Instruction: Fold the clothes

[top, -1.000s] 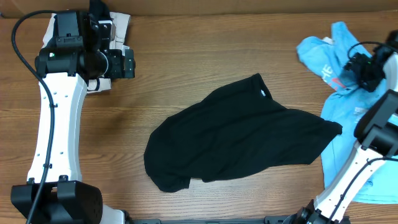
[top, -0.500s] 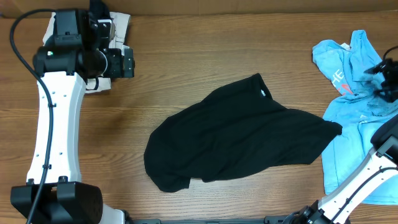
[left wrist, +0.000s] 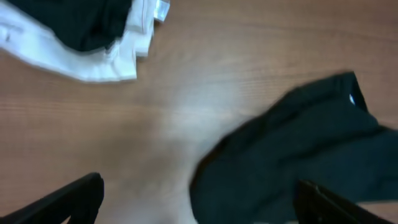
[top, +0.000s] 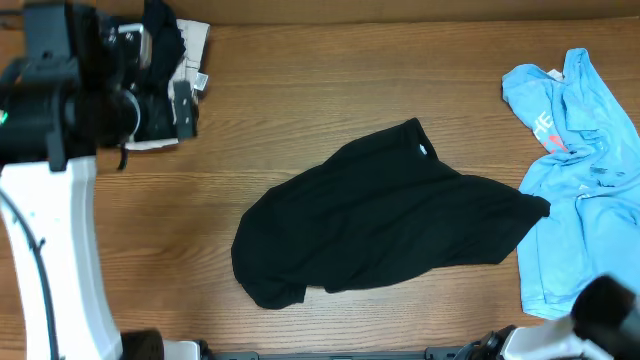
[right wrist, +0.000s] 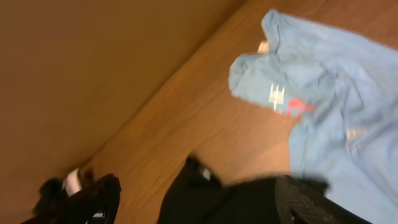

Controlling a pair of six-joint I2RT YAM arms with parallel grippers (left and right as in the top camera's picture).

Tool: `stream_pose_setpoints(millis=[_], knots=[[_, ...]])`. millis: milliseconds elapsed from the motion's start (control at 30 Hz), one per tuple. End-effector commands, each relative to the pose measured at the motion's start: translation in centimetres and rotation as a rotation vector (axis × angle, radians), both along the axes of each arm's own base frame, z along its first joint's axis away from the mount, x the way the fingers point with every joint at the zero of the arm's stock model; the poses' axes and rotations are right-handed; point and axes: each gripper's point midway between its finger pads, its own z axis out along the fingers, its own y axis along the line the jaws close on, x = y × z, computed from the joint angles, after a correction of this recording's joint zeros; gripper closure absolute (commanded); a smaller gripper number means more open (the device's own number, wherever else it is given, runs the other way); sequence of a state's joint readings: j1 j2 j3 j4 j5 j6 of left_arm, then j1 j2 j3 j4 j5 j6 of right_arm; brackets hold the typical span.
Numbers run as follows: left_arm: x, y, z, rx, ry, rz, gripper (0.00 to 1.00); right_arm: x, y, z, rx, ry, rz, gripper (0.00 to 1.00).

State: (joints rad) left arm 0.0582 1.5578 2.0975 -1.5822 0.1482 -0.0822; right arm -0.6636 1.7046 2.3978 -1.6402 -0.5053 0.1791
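Note:
I should next grab the crumpled black shirt with my left gripper by its end nearest the folded stack, to spread the shirt out for folding.
A crumpled black shirt lies in the middle of the wooden table. It also shows in the left wrist view and the right wrist view. A light blue shirt lies crumpled at the right edge, also in the right wrist view. My left gripper is open and empty, high above the table left of the black shirt; overhead it is blurred. My right gripper is open and empty, held high, away from both shirts.
A stack of folded white and black clothes sits at the far left corner, also in the left wrist view. A brown wall runs along the table's far edge. A dark blur of the right arm shows at the bottom right.
The right arm has left the blue shirt and pulled back out of the top right; the blue shirt now lies loose, shifted right. The left arm has risen and swung left.

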Motion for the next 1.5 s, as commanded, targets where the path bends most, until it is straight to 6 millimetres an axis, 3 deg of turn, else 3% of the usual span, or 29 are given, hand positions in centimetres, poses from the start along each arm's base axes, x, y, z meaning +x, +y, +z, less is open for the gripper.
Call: stream_pose_setpoints(millis=[0, 133, 233, 433, 567, 800, 1033, 1267, 1467], knots=[[-4.1, -0.6, 2.2, -0.033, -0.025, 0.045, 0.02, -2.6, 2.1, 1.5, -0.05, -0.019, 0.039, 0.2], [-7.3, -1.5, 2.9, -0.041, -0.05, 0.036, 0.04, -5.8, 5.3, 3.4, -0.102, -0.073, 0.057, 0.2], [-9.1, -1.4, 1.6, -0.022, -0.019, 0.068, 0.04, -7.5, 7.8, 3.4, -0.094, -0.088, 0.096, 0.2], [-11.2, -2.1, -5.0, -0.066, 0.156, 0.081, 0.05, -9.9, 13.0, -0.4, -0.05, -0.011, 0.244, 0.2], [-11.9, -5.2, -10.3, -0.183, 0.267, 0.021, 0.1, -10.6, 14.5, -3.8, -0.03, 0.074, 0.302, 0.2], [-14.2, -8.6, -18.7, -0.155, 0.436, -0.004, 0.09, -9.6, 14.7, -7.7, 0.011, 0.149, 0.329, 0.2], [-18.2, -10.2, -25.8, -0.103, 0.583, 0.096, 0.08, -8.5, 14.2, -9.4, 0.017, 0.164, 0.332, 0.2], [-19.9, -10.4, -29.9, -0.081, 0.607, 0.073, 0.12, -8.0, 14.1, -10.5, 0.009, 0.185, 0.359, 0.2], [-18.9, -10.8, -31.7, -0.078, 0.562, 0.063, 0.22, -7.7, 14.0, -10.8, 0.008, 0.195, 0.37, 0.2]])
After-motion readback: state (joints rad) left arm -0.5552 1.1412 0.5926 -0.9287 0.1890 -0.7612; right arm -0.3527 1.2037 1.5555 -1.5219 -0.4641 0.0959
